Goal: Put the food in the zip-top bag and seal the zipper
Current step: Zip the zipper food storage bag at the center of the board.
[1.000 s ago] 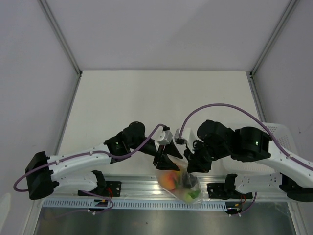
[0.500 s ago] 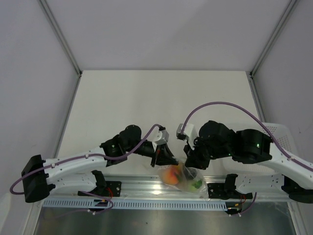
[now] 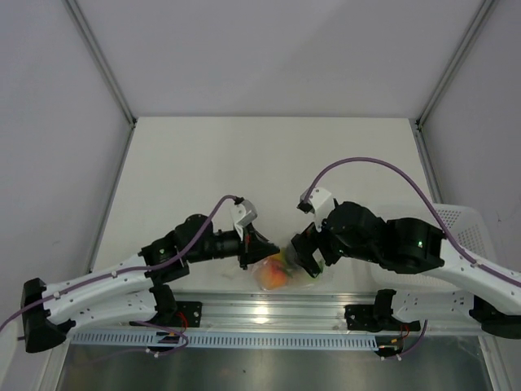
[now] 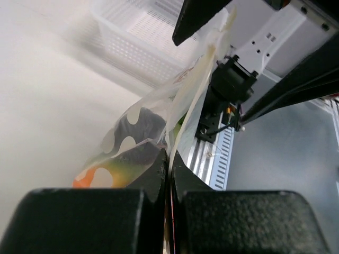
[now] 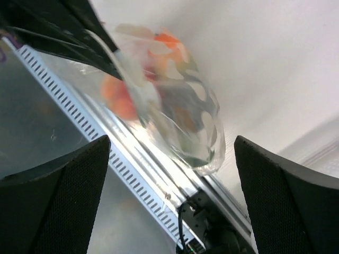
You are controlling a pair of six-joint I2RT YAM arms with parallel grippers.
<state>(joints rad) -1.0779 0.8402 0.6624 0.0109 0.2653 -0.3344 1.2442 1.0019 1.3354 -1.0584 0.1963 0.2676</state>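
I should next grab the edge of the bag's opening with my right gripper, at the zipper end opposite my left gripper. The zipper between them then stays free to seal.
The clear zip-top bag (image 3: 282,271) hangs at the table's front edge between both arms, with the food inside it: an orange-peach round one (image 3: 275,277), green pieces (image 5: 207,152) and a red-orange one (image 5: 169,38). My left gripper (image 3: 254,249) is shut on the bag's mouth edge. In the left wrist view the zipper (image 4: 186,103) runs up as a thin pale strip from the shut left gripper (image 4: 169,160), a thin red line showing between the jaws. My right gripper (image 3: 306,259) stands wide open beside the bag; in its wrist view the bag (image 5: 177,114) hangs beyond the open right gripper (image 5: 169,174), touching neither finger.
A white slotted basket (image 3: 461,223) stands at the right, partly behind the right arm, and shows as the basket (image 4: 139,38) in the left wrist view. A metal rail (image 3: 260,313) with a slotted cable duct (image 5: 69,92) runs along the near edge below the bag.
The left gripper closed on the bag's mouth edge and pulled left. The right gripper let go of the bag and opened wide. The bag swung up and left.
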